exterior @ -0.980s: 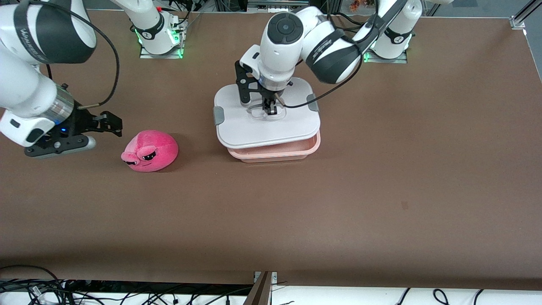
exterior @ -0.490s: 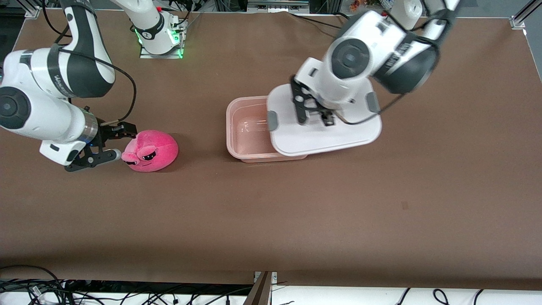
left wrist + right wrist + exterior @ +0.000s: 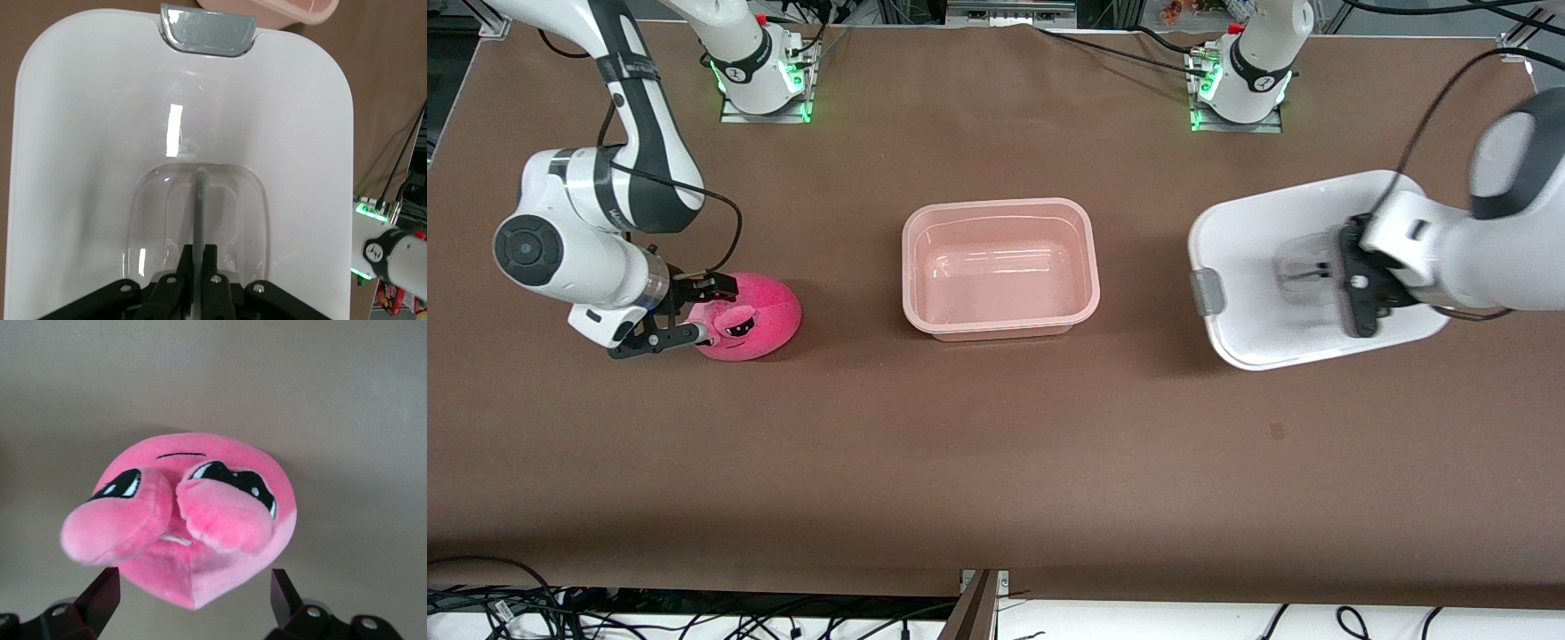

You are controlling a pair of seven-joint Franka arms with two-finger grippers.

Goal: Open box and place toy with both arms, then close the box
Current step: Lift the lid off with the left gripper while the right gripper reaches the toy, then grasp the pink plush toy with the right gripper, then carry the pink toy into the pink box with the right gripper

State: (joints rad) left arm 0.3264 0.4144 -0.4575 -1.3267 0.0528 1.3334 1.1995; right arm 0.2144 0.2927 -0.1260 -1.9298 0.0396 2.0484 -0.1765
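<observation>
My right gripper needs to move down about 3 cm toward the pink toy's body (image 3: 766,325) before it closes on the toy. Its fingers are short of the toy's body, so they would miss if they closed now.
The box (image 3: 911,267), a translucent pink tub, stands open and empty at the table's middle; one corner (image 3: 280,8) of it shows in the left wrist view. Its white lid (image 3: 1263,240) hangs tilted over the table toward the left arm's end. My left gripper (image 3: 1307,274) is shut on the bar of the lid's clear handle (image 3: 199,200), and a grey clip (image 3: 208,30) shows on the lid's (image 3: 100,167) edge. The pink plush toy (image 3: 760,311) lies toward the right arm's end. My right gripper (image 3: 703,311) is open, with its fingers still short of the toy's (image 3: 200,513) body, its fingertips (image 3: 103,593) apart from the plush.
The arm bases (image 3: 760,67) (image 3: 1240,76) stand along the table edge farthest from the front camera. Bare brown table (image 3: 996,444) lies between the box and the front edge. Cables (image 3: 694,613) hang below that edge.
My left gripper has lifted the lid off the box and carried it toward the left arm's end. My right gripper has moved in toward the toy and is now just short of its body.
</observation>
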